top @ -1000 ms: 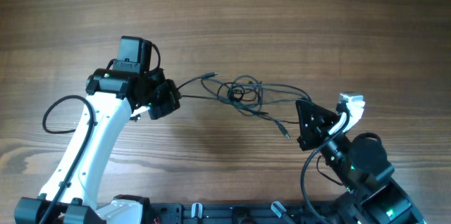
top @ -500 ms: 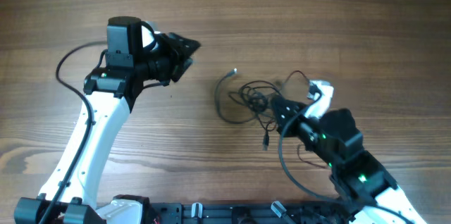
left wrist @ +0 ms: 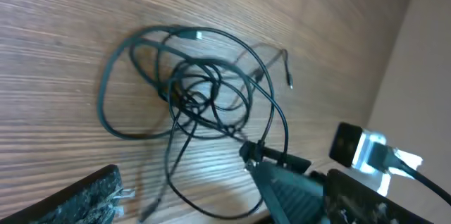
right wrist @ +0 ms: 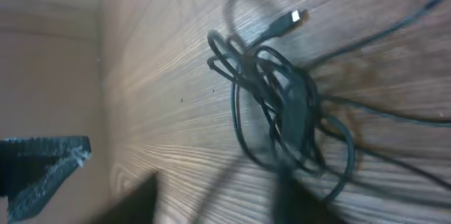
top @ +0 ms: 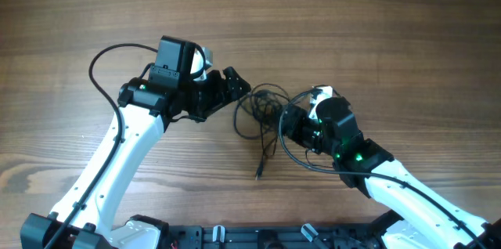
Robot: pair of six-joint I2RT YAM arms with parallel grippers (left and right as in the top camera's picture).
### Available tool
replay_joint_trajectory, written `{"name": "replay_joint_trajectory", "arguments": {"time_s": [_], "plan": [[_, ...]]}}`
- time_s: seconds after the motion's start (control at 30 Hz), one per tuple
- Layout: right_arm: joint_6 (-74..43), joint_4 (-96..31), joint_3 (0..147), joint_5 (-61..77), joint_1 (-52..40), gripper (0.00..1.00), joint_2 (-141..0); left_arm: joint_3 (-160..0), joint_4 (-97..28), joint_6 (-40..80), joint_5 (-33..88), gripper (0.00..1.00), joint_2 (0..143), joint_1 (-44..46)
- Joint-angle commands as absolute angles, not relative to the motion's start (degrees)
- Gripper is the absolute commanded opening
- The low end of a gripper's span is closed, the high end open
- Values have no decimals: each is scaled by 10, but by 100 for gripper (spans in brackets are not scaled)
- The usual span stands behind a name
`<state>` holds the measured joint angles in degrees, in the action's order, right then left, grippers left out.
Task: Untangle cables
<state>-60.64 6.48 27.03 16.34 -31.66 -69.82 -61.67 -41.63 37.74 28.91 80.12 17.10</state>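
Observation:
The left gripper grabs the cables by a strand past the middle of the tangle next, on the side toward my right gripper. It then draws parts of the cables apart to untangle them.
The cables [top: 262,106] lie as one loose knotted heap of thin black loops on the wooden table, with one plug tail [top: 257,175] trailing toward the front. My left gripper [top: 239,86] is open just left of the heap and holds nothing. My right gripper [top: 288,128] is open at the heap's right edge. In the left wrist view the cables [left wrist: 197,90] lie ahead of the wide left gripper [left wrist: 211,210], and a strand runs under it. The right wrist view is blurred; its cables [right wrist: 282,104] lie ahead of the right gripper [right wrist: 218,206], and one finger overlaps the loops.
Thicker black wires [top: 98,61] loop off the left arm, and another [top: 301,159] curls by the right arm. The right arm's lit wrist camera [left wrist: 366,150] shows in the left wrist view. Bare wooden table [top: 376,37] surrounds the heap.
Both grippers have opened and let go of the cables. Both arms have swung inward toward the middle. The cables, stretched out a second ago, now lie bunched between the grippers.

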Motion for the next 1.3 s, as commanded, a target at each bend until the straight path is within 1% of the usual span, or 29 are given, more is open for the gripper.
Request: {"name": "replay_joint_trajectory", "arguments": {"time_s": [0.0, 0.1, 0.17, 0.3, 0.33, 0.43, 0.5, 0.53, 0.63, 0.67, 0.77, 0.83, 0.87, 0.9, 0.93, 1.0, 1.13, 1.2, 1.23, 1.27], "plan": [[-534, 64, 276, 139, -301, 100, -660, -618, -417, 369, 257, 93, 801, 174], [-527, 63, 276, 71, -267, 100, -592, -618, -419, 384, 234, 93, 808, 175], [-536, 64, 276, 27, -244, 100, -538, -618, -411, 386, 233, 88, 818, 183], [-588, 64, 275, -20, -220, 100, -467, -618, -372, 373, 228, 83, 850, 215], [-591, 64, 275, -19, -218, 100, -452, -618, -343, 374, 229, 78, 865, 228], [-585, 48, 275, 15, -218, 100, -444, -618, -276, 431, 231, 71, 894, 254], [-587, 7, 275, 25, -218, 100, -449, -618, -236, 475, 231, 59, 912, 265], [-587, -9, 275, 34, -218, 100, -452, -618, -222, 493, 230, 57, 921, 269], [-587, -31, 275, 67, -218, 100, -461, -618, -176, 537, 231, 56, 959, 282], [-587, -37, 275, 70, -218, 100, -463, -618, -157, 540, 250, 56, 975, 287], [-585, -55, 275, 65, -218, 100, -463, -618, -136, 474, 307, 57, 984, 289], [-585, -92, 275, 39, -218, 100, -463, -618, -131, 427, 348, 59, 980, 288], [-585, -121, 275, 19, -218, 100, -463, -618, -128, 416, 371, 59, 979, 288], [-585, -147, 275, 2, -218, 100, -463, -618, -127, 407, 398, 56, 979, 288], [-587, -178, 275, -16, -218, 100, -463, -618, -135, 407, 400, 54, 979, 293], [-587, -214, 275, -25, -218, 100, -464, -618, -163, 396, 388, 47, 980, 313], [-585, -263, 275, -33, -218, 100, -464, -618, -230, 293, 370, 48, 978, 352], [-584, -292, 275, -37, -218, 100, -464, -618, -286, 284, 349, 48, 968, 352], [-584, -304, 275, -37, -218, 100, -464, -618, -307, 273, 349, 47, 962, 353], [-584, -312, 275, -36, -218, 100, -464, -618, -324, 271, 348, 41, 956, 356]]}}
